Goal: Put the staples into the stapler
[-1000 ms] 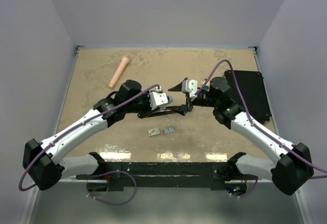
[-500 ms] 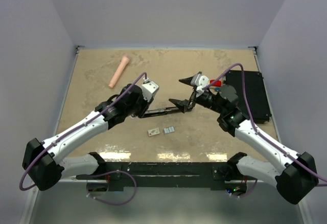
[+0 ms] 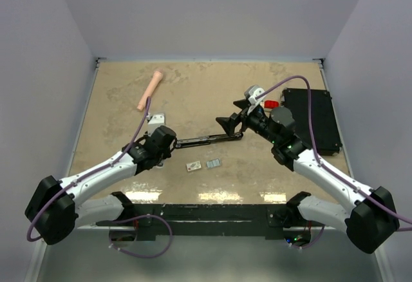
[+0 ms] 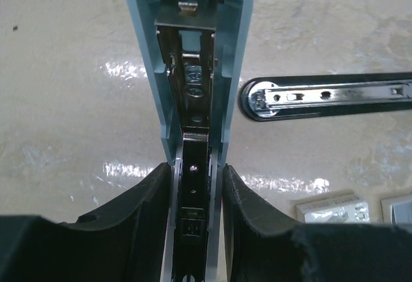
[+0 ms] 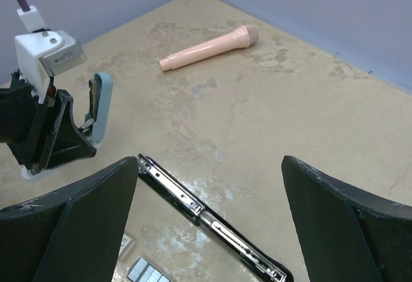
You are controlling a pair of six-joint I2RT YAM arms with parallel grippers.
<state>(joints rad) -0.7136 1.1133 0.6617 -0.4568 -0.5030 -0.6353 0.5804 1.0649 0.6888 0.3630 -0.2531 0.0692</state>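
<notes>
The light-blue stapler is above empty table, beside the black stapler's rounded end, and would drop short, so it is too early to open my left gripper now. I should lower my left gripper about 6 cm and move it about 2 cm outward first, then let go of the light-blue stapler.
My left gripper (image 3: pixel 157 143) is shut on a light-blue stapler (image 4: pixel 193 89), which stands opened with its metal channel and spring showing; it also shows in the top view (image 3: pixel 156 120) and the right wrist view (image 5: pixel 100 111). A long black stapler (image 3: pixel 207 140) lies opened flat on the table, its silver magazine up (image 5: pixel 212 221) (image 4: pixel 328 95). My right gripper (image 3: pixel 230 124) (image 5: pixel 209 211) is wide open above its right end, touching nothing. The tiny white staple box (image 3: pixel 192 165) (image 4: pixel 331 209) and the grey-blue staple block (image 3: pixel 213 163) (image 5: pixel 145 272) lie just in front of the black stapler.
A pink cylindrical object (image 3: pixel 149 89) (image 5: pixel 209 48) lies at the back left. A black pad (image 3: pixel 312 118) lies along the right edge, with a small red item (image 3: pixel 271 104) beside it. Grey walls close in the table on three sides.
My left gripper has drawn back to the near left with the light-blue stapler. My right gripper, still wide open, has drawn back to the right above the black stapler, which still lies flat on the table.
</notes>
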